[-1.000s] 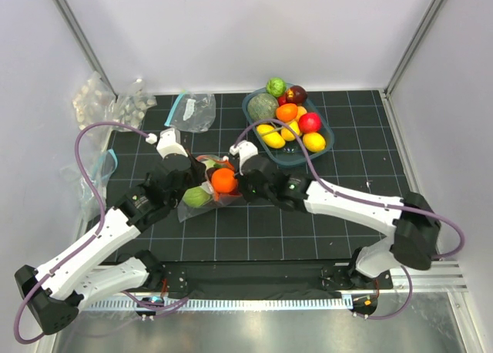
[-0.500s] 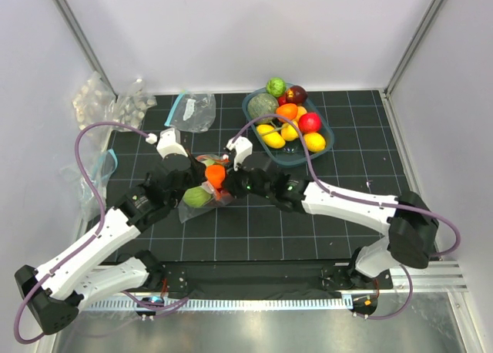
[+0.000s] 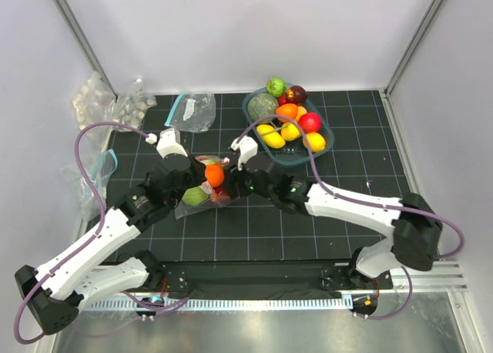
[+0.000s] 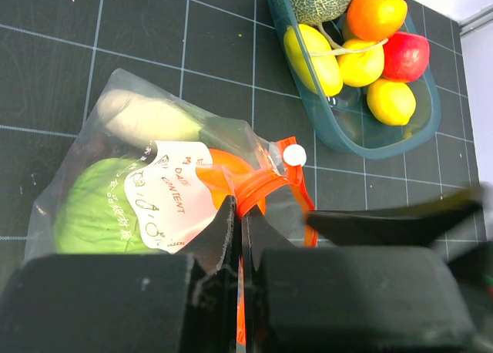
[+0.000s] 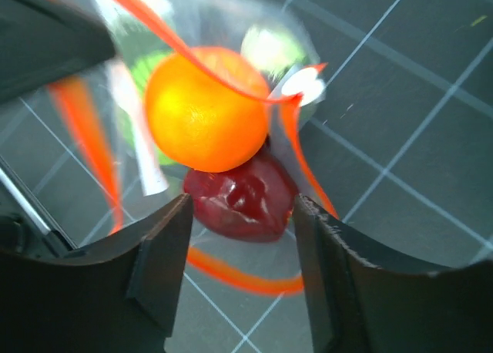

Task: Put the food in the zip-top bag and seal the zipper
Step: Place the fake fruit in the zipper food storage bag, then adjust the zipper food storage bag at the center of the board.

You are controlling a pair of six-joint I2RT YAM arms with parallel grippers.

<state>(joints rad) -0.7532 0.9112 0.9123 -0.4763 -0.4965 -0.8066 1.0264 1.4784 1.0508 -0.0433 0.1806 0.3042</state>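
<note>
I will next use my right gripper to grab the zip-top bag's orange-red zipper edge (image 5: pixel 262 284), opposite my left gripper. The food is already in the bag, and its opening still needs to be closed.
The zip-top bag (image 3: pixel 199 195) (image 4: pixel 139 176) lies mid-table with a green cabbage (image 4: pixel 96 214) and a white vegetable (image 4: pixel 146 118) inside. My left gripper (image 4: pixel 240 208) (image 3: pixel 196 179) is shut on the orange-red zipper (image 4: pixel 258 185), holding the mouth up. An orange (image 5: pixel 206 110) (image 3: pixel 215 175) sits in the open mouth on top of a dark red lumpy fruit (image 5: pixel 243 197). Just to the right of these two, my right gripper (image 5: pixel 240 214) (image 3: pixel 231 182) is open with nothing between its fingers.
A teal basket (image 3: pixel 327 149) at the back right holds lemons (image 3: pixel 271 136), an orange, a red apple (image 3: pixel 310 122), a melon-like green piece and others. A clear bag with a teal strip (image 3: pixel 192 110) and more bags (image 3: pixel 96 100) lie at the back left.
My right gripper opened and rose a little. The left gripper kept its hold on the zipper.
</note>
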